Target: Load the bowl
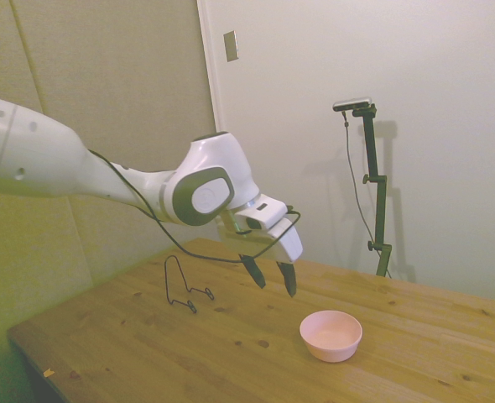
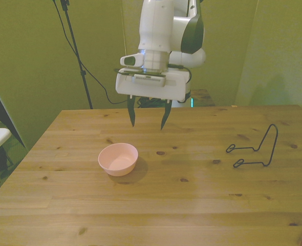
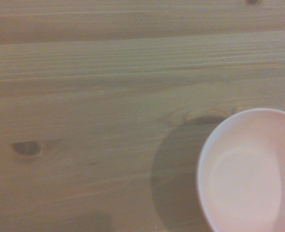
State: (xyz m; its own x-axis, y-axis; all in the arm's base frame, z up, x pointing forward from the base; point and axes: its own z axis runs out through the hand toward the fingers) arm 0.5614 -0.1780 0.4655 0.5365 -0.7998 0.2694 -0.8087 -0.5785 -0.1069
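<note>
My gripper should next pinch the bowl by the thin side at its rim, because the bowl is wide across its opening.
A small pale pink bowl sits upright and empty on the wooden table. My gripper hangs open in the air with nothing between its dark fingers. It is above and behind the bowl, a little toward the front view's right of it, and does not touch it. The wrist view catches part of the bowl and its shadow on the wood.
A thin black wire rack stands on the table at the front view's right, well away from the bowl and the gripper.
</note>
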